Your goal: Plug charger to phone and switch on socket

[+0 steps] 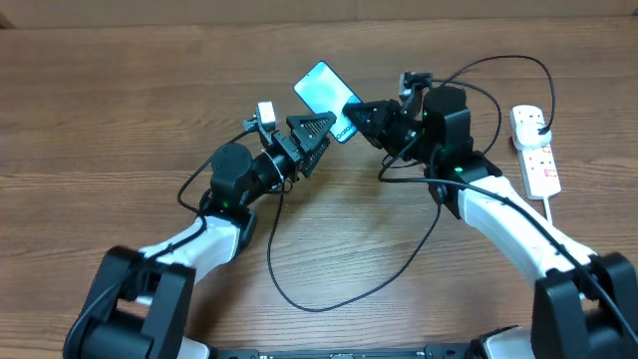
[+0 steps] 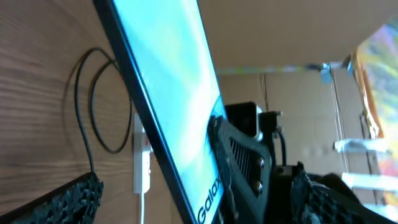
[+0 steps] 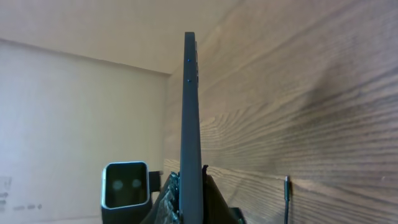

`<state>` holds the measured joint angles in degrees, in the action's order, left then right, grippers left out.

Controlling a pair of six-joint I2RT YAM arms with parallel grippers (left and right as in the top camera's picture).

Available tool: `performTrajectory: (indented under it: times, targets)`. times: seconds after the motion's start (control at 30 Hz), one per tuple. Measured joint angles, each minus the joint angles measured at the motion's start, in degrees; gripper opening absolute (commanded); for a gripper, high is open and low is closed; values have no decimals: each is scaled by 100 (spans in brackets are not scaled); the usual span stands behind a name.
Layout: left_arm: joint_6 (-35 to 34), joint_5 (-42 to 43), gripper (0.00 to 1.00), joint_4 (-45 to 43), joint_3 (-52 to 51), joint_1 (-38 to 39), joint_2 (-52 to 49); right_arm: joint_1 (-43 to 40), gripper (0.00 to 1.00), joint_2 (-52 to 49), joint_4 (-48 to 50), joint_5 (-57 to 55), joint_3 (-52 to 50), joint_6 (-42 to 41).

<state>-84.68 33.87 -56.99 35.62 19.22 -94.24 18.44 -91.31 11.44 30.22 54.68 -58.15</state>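
Note:
The left gripper grabs the phone by its long side edge [image 1: 315, 113] next, leaving the "Galaxy" end free to plug in the charger [image 1: 319, 304].
The phone [image 1: 324, 92], its teal screen lit and showing "Galaxy" text, is lifted off the table and tilted. My right gripper [image 1: 357, 115] is shut on its lower end; the right wrist view shows the phone's dark edge [image 3: 189, 106] clamped between the fingers [image 3: 189, 202]. My left gripper [image 1: 317, 128] is open, its fingers spread either side of the phone [image 2: 168, 74] without touching it [image 2: 205, 202]. The charger [image 1: 319, 304] loops across the table in front; its connector tip shows in the right wrist view. The socket [image 1: 535, 150] lies at the far right with a white plug in it.
The wooden table [image 1: 120, 120] spreads all round. The charger cable [image 1: 518, 60] arcs from the socket's plug over behind the right arm. The socket also shows in the left wrist view [image 2: 142, 165], with cable loops [image 2: 93, 93] beside it. Cardboard boxes stand beyond the table.

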Motion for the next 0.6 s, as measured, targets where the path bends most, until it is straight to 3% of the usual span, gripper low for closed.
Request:
performTrajectory:
  times: [0.4, 0.6]
  targets:
    - [-374, -326, 99, -1303, -2, -306, -365, 39, 4, -37, 39, 173, -7, -330]
    - [-376, -319, 100, -1333, -2, -352, -365, 175, 4, -37, 48, 358, -7, -339]
